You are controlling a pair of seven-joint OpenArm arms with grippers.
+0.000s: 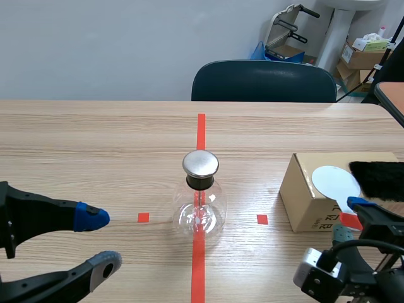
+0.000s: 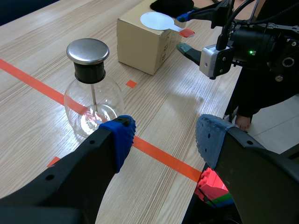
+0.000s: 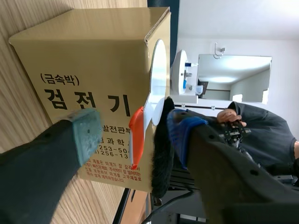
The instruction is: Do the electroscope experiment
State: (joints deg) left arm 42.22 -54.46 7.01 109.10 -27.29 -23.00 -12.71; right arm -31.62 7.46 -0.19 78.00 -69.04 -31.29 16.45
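Observation:
The right gripper grabs the paddle by its orange handle (image 1: pixel 351 220) next, which leaves the paddle's white disc (image 1: pixel 335 182) free to meet the flask's metal cap.
The electroscope, a clear glass flask (image 1: pixel 201 205) with a round metal cap (image 1: pixel 201 163), stands on the red tape line at the table's middle. My left gripper (image 1: pixel 96 243) is open at the near left, short of the flask (image 2: pixel 93 100). A cardboard box (image 1: pixel 309 192) at the right carries a white disc paddle (image 1: pixel 336 182) with an orange handle (image 3: pixel 136 135) and a black fur cloth (image 1: pixel 379 178). My right gripper (image 3: pixel 135 134) is open with the handle between its fingers, neither pad touching it. The fur (image 3: pixel 161 154) lies against the blue pad's side.
A dark chair (image 1: pixel 264 81) stands behind the table's far edge. Boxes and equipment (image 1: pixel 363 53) sit on the floor at the back right. In the left wrist view a colourful toy block (image 2: pixel 212 186) lies below the table's edge.

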